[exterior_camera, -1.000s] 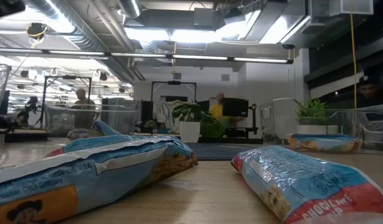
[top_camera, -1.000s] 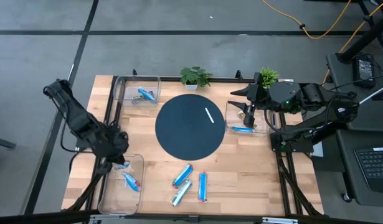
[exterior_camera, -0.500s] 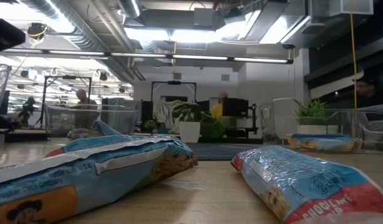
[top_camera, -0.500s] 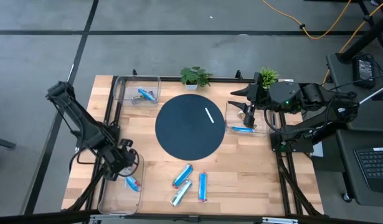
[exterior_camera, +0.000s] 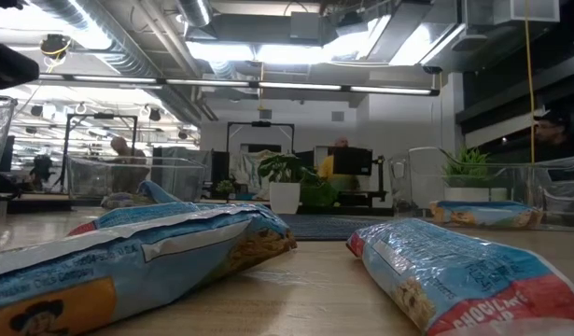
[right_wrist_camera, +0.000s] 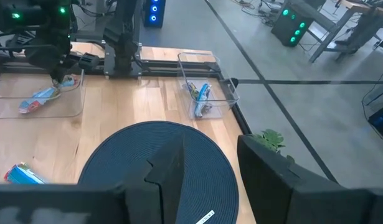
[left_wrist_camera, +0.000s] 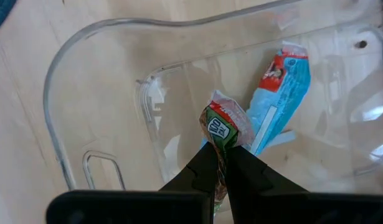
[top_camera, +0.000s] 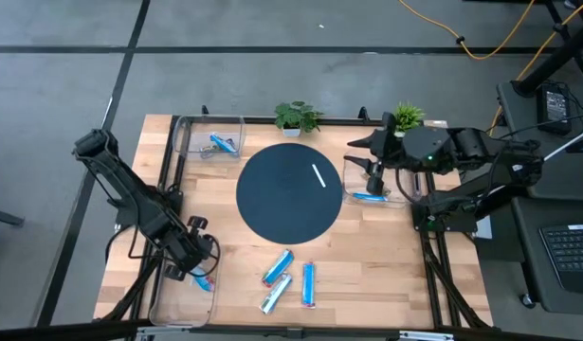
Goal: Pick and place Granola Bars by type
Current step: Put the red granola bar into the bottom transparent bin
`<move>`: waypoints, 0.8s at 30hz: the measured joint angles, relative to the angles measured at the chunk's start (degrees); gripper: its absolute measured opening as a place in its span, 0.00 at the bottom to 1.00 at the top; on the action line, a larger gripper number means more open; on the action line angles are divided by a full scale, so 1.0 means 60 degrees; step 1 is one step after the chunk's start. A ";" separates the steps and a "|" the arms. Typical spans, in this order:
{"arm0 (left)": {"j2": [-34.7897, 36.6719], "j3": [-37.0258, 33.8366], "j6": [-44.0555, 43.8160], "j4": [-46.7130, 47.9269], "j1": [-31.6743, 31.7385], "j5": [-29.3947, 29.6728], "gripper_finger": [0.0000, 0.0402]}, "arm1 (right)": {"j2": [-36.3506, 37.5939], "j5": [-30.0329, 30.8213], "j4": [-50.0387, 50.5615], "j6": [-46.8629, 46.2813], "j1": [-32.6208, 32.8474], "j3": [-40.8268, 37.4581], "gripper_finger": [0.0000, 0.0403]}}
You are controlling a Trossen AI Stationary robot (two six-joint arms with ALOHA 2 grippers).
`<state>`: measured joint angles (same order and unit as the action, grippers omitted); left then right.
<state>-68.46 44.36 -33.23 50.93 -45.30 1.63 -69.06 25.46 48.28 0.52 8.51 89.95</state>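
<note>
The bar's green end hangs inside the bin's rim below my fingers, and the bar would settle there. It is time for my left gripper to open now.
The granola bars are small foil packets, mostly blue. Three lie on the table near its near edge, and two of them fill the low view's foreground. One lies in the far-left bin, one in the right bin and one in the near-left bin. My left gripper is over the near-left bin, shut on a green-ended bar. My right gripper hangs open over the right bin, holding nothing. My left gripper pinches the green-ended bar between its two fingers, coming from above and pointing down into the near-left bin. The bar's free end sticks out beyond the fingertips toward the bin floor. I cannot tell whether it touches the floor.
A dark round mat with a thin white stick mark covers the table's middle. Clear bins stand far left, near left and right. Two potted plants stand at the far edge. People show in the room beyond.
My left gripper has moved toward the table's near edge and down over the near-left bin, carrying the green-ended bar with it and staying shut. My right gripper has kept almost still over the right bin.
</note>
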 joint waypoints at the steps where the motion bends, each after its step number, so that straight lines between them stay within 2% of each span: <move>1: -0.0032 0.0000 -0.0001 0.0000 0.0000 0.0000 0.04 | -0.0046 -0.0005 0.0002 0.0014 0.0000 0.0000 0.37; 7: -0.0077 0.0000 -0.0058 0.0008 0.0000 -0.0017 0.08 | -0.0239 -0.0013 0.0105 0.0017 0.0000 0.0000 0.37; 15: -0.0077 0.0107 -0.0407 0.0114 0.0011 -0.0772 0.33 | -0.0277 -0.0017 0.0151 -0.0002 0.0000 0.0000 0.37; 18: -0.0077 0.0422 -0.0469 0.0223 0.0011 -0.0836 0.38 | -0.0277 -0.0028 0.0151 -0.0002 0.0000 0.0000 0.37; 21: -0.0077 0.0962 -0.0468 0.0604 0.0011 -0.0483 0.39 | -0.0277 -0.0283 0.0147 0.0019 -0.0004 0.0000 0.37; 24: -0.0077 0.1828 -0.0069 0.1118 0.0011 0.0275 0.38 | -0.0277 -0.0452 0.0147 0.0188 -0.0004 0.0000 0.37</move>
<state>-68.93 55.33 -33.64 57.64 -45.23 3.28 -70.72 22.75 49.17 1.65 8.49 89.95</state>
